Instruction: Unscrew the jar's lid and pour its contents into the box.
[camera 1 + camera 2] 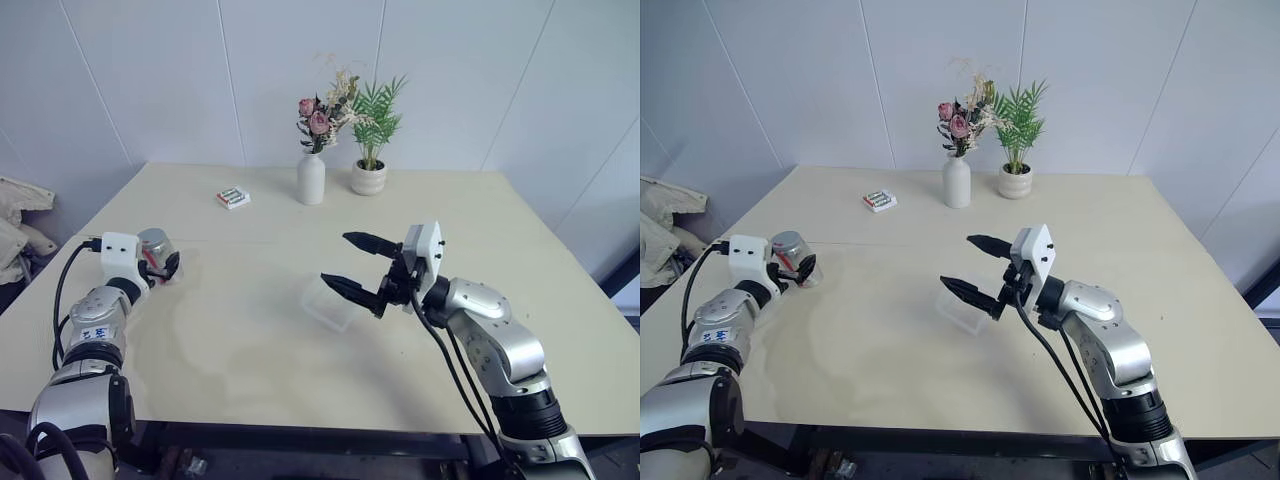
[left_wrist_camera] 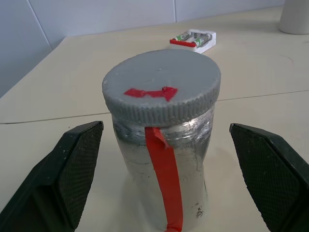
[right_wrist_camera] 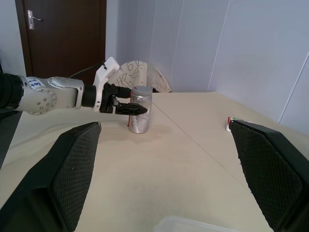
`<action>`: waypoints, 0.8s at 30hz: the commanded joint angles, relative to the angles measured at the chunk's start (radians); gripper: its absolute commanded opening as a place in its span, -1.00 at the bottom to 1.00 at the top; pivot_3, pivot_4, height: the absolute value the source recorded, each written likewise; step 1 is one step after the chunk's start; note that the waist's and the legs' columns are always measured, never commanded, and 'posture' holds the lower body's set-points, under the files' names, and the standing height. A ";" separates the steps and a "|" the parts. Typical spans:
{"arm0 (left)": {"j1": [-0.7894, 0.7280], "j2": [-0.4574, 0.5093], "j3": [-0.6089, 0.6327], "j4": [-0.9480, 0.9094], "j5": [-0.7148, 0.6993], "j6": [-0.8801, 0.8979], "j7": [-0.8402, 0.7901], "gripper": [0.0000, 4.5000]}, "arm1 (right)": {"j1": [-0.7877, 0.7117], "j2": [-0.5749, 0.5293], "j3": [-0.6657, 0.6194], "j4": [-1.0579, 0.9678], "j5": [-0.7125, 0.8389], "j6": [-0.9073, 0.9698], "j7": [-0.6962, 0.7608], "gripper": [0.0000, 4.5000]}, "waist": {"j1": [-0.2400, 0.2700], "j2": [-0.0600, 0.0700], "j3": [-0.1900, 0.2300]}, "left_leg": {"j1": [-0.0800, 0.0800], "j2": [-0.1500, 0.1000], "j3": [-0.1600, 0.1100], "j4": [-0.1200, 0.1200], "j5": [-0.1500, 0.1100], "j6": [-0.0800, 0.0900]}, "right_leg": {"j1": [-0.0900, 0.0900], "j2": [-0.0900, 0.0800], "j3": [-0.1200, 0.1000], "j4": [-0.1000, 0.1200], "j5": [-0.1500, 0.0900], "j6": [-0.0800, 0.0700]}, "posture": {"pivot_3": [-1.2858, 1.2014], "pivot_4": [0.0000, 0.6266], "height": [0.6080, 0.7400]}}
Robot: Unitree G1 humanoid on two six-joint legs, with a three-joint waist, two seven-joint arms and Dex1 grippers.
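Observation:
The left gripper needs to close now, as both of its fingers are beside the jar's silver body (image 2: 164,164) below the grey lid in the left wrist view. Closing now would hold the jar.
The jar (image 1: 155,247) is a small silver cylinder with a red stripe, standing upright on the table's left side. Its grey lid (image 2: 161,87), marked with red tape, is on. The contents are hidden inside. My left gripper (image 1: 166,262) is open around the jar, one finger on each side, with a gap between each finger (image 2: 72,169) and the jar wall (image 2: 186,169). The box (image 1: 328,303), a clear shallow tray, lies at the table's middle. My right gripper (image 1: 334,258) hovers open and empty just above the box, pointing left toward the jar (image 3: 140,113).
At the back of the table stand a white vase of flowers (image 1: 311,178) and a small potted plant (image 1: 368,177). A small white pack (image 1: 233,198) with green and red pieces lies left of them. Pale cloth (image 1: 15,215) lies beyond the table's left edge.

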 commanded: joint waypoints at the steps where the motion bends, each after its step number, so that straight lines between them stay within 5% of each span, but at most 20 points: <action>1: -0.013 0.032 0.007 -0.006 0.002 -0.006 0.000 0.99 | -0.005 -0.004 -0.021 -0.040 0.019 0.000 -0.010 1.00 | 0.000 0.000 0.000 | 0.000 0.000 0.000 0.000 0.000 0.000 | 0.000 0.000 0.000 0.000 0.000 0.000 | 0.03 -0.52 1.00; 5: -0.005 0.034 0.004 -0.003 0.007 0.001 0.001 0.75 | 0.003 -0.002 -0.019 -0.046 0.020 0.001 -0.015 1.00 | 0.000 0.000 0.000 | 0.000 0.000 0.000 0.000 0.000 0.000 | 0.000 0.000 0.000 0.000 0.000 0.000 | 0.03 -0.52 1.00; 11: -0.002 0.036 0.000 -0.001 0.018 0.004 0.005 -0.06 | 0.001 -0.003 -0.023 -0.046 0.024 0.005 -0.020 1.00 | 0.000 0.000 0.000 | 0.000 0.000 0.000 0.000 0.000 0.000 | 0.000 0.000 0.000 0.000 0.000 0.000 | 0.03 -0.52 1.00; 18: -0.014 0.019 0.033 -0.024 -0.027 -0.012 -0.068 -0.07 | -0.004 0.001 -0.030 -0.038 0.029 0.007 -0.025 1.00 | 0.000 0.000 0.000 | 0.000 0.000 0.000 0.000 0.000 0.000 | 0.000 0.000 0.000 0.000 0.000 0.000 | 0.03 -0.52 1.00; 24: 0.001 -0.023 0.028 -0.167 -0.109 -0.012 -0.375 -0.07 | -0.011 -0.002 -0.027 -0.067 0.048 0.039 -0.036 1.00 | 0.001 0.000 0.000 | 0.000 0.000 0.000 0.000 0.000 0.000 | 0.000 0.000 0.000 0.000 0.000 0.000 | 0.03 -0.52 1.00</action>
